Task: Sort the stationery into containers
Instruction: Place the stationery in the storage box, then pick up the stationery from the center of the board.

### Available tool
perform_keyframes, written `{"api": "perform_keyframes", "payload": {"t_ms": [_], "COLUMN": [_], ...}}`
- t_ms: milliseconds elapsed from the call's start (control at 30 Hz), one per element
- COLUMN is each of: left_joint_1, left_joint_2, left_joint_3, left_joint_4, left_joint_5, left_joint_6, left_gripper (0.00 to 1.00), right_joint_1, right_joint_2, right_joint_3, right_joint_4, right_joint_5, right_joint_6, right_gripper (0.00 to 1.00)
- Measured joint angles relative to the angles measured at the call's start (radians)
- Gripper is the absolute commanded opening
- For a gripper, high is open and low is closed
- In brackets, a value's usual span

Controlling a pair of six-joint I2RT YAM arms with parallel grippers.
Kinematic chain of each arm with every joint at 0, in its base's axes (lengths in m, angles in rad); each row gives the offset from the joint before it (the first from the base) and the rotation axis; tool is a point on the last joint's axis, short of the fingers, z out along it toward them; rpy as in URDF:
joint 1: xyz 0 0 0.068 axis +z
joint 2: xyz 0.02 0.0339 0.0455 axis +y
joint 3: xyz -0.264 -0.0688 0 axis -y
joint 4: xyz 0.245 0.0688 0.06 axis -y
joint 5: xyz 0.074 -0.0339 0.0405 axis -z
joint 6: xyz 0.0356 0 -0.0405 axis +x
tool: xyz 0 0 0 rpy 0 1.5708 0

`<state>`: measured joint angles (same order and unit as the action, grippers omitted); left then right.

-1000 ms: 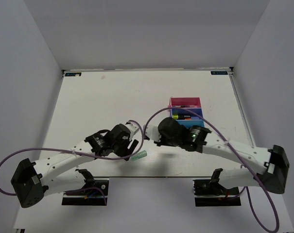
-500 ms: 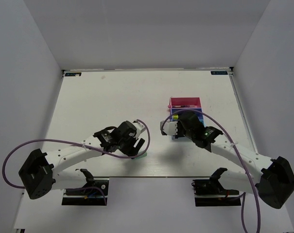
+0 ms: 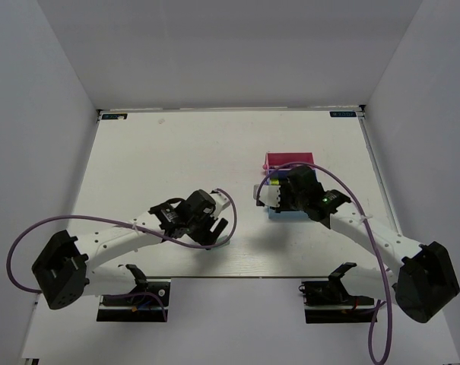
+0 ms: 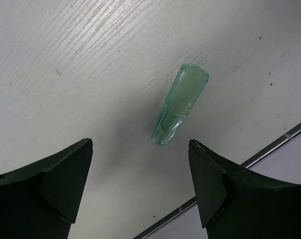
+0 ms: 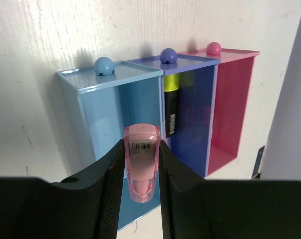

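Note:
My left gripper grabs the green capsule by its middle next, which leaves both ends free to go into the light blue bin.
My right gripper is shut on a translucent pink capsule and holds it above the open light blue bin. Joined to that bin are a dark blue bin, holding a black highlighter with a yellow end, and a magenta-pink bin. My left gripper is open, its jaws wide apart, just above the table. A translucent green capsule lies flat a little beyond its fingertips. In the top view the right gripper covers most of the bins.
The table's near edge runs close behind the green capsule and the left gripper. White walls enclose the table on three sides. Purple cables loop from both arms.
My right gripper has carried the pink capsule from the table's middle rightward to over the bins. My left gripper has shifted slightly right toward the green capsule.

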<state>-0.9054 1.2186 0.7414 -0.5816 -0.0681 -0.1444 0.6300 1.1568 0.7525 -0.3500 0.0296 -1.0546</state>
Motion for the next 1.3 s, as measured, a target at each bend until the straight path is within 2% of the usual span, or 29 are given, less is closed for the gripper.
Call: {"api": "perform_keyframes", "payload": {"t_ms": [33,133,367,400,433,467,500,733,900,1000,1133,1167,1233,1267,1300], "left_joint_1": [0.0,0.0,0.0,0.0,0.0,0.0,0.0,0.0,-0.013,-0.022,-0.026,-0.026,-0.026,-0.026,-0.026], "left_joint_2": [0.005,0.025,0.049,0.053,0.058,0.063,0.068,0.176,0.22,0.243,0.28,0.286,0.296,0.3,0.3], "left_joint_3": [0.0,-0.003,-0.032,-0.033,-0.033,-0.033,-0.033,-0.016,-0.014,-0.006,0.018,0.023,0.025,0.026,0.026], "left_joint_4": [0.006,0.022,0.053,0.057,0.062,0.07,0.073,0.099,0.135,0.158,0.193,0.201,0.22,0.228,0.232], "left_joint_5": [0.0,0.0,0.002,0.004,0.006,0.008,0.01,0.047,0.086,0.101,0.106,0.106,0.106,0.109,0.111], "left_joint_6": [0.004,0.017,0.048,0.051,0.06,0.067,0.07,0.097,0.096,0.096,0.095,0.095,0.093,0.093,0.091], "left_gripper": [0.88,0.88,0.88,0.88,0.88,0.87,0.87,0.81,0.8,0.76,0.63,0.51,0.39,0.34,0.23], "right_joint_1": [-0.002,-0.011,-0.034,-0.036,-0.039,-0.04,-0.042,-0.075,-0.091,-0.104,-0.12,-0.124,-0.131,-0.135,-0.138], "right_joint_2": [0.0,0.005,0.012,0.011,0.011,0.009,0.004,-0.11,-0.174,-0.188,-0.203,-0.206,-0.217,-0.222,-0.227], "right_joint_3": [0.002,0.009,0.013,0.015,0.021,0.03,0.039,0.075,0.034,-0.008,-0.051,-0.054,-0.057,-0.058,-0.058], "right_joint_4": [-0.008,-0.032,-0.045,-0.047,-0.05,-0.049,-0.047,-0.044,-0.037,-0.04,-0.048,-0.048,-0.048,-0.047,-0.047], "right_joint_5": [-0.01,-0.029,-0.037,-0.035,-0.03,-0.02,-0.007,0.03,0.035,0.035,0.031,0.029,0.023,0.021,0.019], "right_joint_6": [0.001,0.013,0.059,0.078,0.103,0.131,0.179,0.524,0.636,0.674,0.711,0.718,0.731,0.735,0.74], "right_gripper": [0.41,0.5,0.55,0.5,0.26,0.11,0.04,0.05,0.06,0.08,0.08,0.08,0.08,0.1,0.15]}}
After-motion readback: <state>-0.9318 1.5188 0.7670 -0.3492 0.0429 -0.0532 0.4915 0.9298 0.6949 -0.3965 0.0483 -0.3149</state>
